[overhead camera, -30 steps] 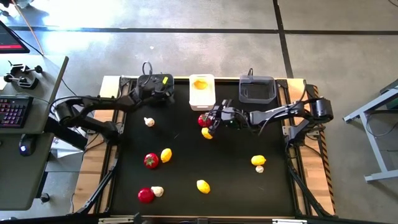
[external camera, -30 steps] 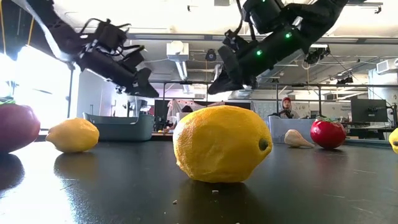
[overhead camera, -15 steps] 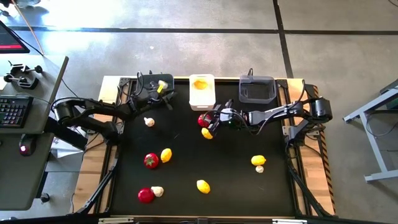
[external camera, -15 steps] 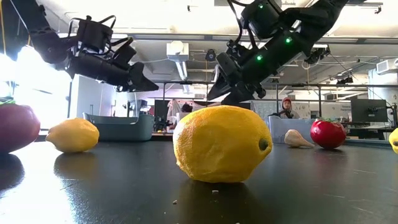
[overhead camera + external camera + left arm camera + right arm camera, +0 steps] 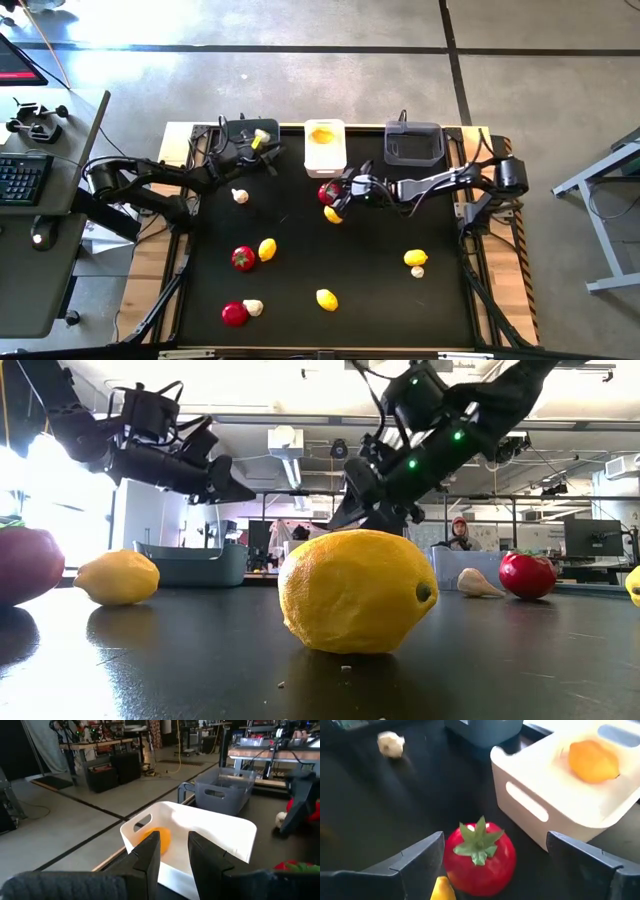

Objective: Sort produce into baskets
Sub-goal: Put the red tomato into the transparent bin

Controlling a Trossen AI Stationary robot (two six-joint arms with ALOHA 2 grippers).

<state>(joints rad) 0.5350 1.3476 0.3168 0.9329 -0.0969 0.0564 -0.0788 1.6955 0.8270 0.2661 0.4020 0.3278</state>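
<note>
My right gripper should lower about 4 cm and move about 3 cm toward the red tomato before closing. Its fingers stop short, with black table showing between them, so closing now would miss.
A red tomato with a green top stands on the black table in front of the white basket, and a lemon lies beside it. My right gripper is open and slants down over the tomato, both fingers still short of it and apart from it. The white basket holds one lemon. My left gripper is open by a narrow gap and holds nothing. It hovers almost level by the left dark basket and points toward the white basket. A second dark basket stands at the far right.
Loose produce lies about: a garlic below the left gripper, a tomato with a lemon, a tomato with a garlic, a lemon near the front edge, and a lemon with a garlic.
My right gripper has opened wide and sunk a little toward the tomato. My left gripper has tipped up from a downward slant to almost level and shifted slightly off the left dark basket toward the white one. The produce has stayed in place.
</note>
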